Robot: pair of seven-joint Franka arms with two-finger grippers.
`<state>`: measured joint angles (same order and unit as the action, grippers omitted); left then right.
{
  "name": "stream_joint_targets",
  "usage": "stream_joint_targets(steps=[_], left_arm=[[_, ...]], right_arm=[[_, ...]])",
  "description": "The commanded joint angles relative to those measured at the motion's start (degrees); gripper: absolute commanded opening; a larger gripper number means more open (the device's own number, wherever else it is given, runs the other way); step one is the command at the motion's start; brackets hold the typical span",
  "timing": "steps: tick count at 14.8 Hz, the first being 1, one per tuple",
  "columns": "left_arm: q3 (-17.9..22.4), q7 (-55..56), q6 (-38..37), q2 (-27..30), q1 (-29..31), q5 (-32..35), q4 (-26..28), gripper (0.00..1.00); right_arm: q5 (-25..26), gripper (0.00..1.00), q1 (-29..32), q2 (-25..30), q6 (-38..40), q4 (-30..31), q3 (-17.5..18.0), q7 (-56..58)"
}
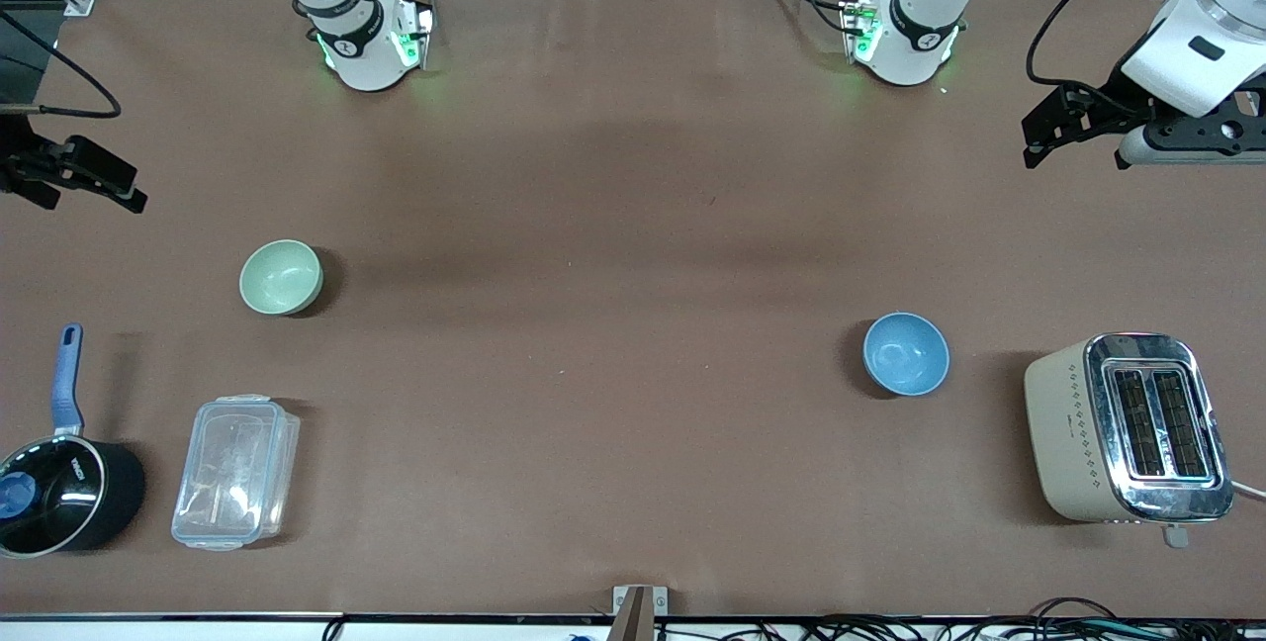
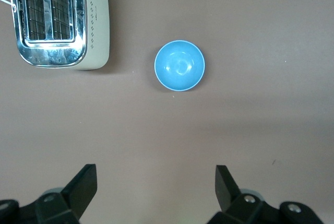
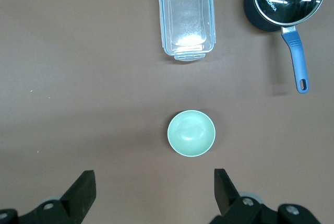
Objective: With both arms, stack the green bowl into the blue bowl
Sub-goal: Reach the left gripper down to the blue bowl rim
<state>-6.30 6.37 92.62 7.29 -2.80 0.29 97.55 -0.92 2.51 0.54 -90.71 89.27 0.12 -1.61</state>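
Observation:
The blue bowl needs to be ready for the green bowl (image 1: pixel 282 276) to nest inside, so the robot's left gripper will next grab the blue bowl by its rim (image 1: pixel 907 315).
The green bowl (image 1: pixel 282 276) stands upright on the brown table toward the right arm's end; it also shows in the right wrist view (image 3: pixel 191 133). The blue bowl (image 1: pixel 906 354) stands upright toward the left arm's end, beside the toaster; it also shows in the left wrist view (image 2: pixel 179 65). Both bowls are empty. My left gripper (image 1: pixel 1050 127) hangs high over the table's left-arm end, open and empty (image 2: pixel 155 176). My right gripper (image 1: pixel 94 176) hangs high over the right-arm end, open and empty (image 3: pixel 154 179). Neither gripper touches a bowl.
A cream and chrome toaster (image 1: pixel 1128 428) stands at the left arm's end. A black saucepan with a blue handle (image 1: pixel 59 498) and a clear plastic box (image 1: pixel 235 473) stand nearer the front camera than the green bowl.

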Motion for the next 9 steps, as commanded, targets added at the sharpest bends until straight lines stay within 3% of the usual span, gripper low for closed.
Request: stream_joint_targets(steps=[1,5,9], left_arm=[[0.06,-1.36,-1.30,-0.87,0.07,0.15,-1.92,1.00],[0.06,-1.27,-2.18,-4.81,0.07,0.24,-5.25,1.00],[0.15,-0.30,0.96,-10.79,-0.02,0.33,-4.21,1.00]], right_arm=[[0.04,1.00,1.01,1.31,-0.70,1.52,0.41,0.64],[0.04,1.00,1.54,1.30,-0.70,1.52,0.41,1.78],[0.04,1.00,1.63,1.22,-0.78,1.44,0.41,1.96]])
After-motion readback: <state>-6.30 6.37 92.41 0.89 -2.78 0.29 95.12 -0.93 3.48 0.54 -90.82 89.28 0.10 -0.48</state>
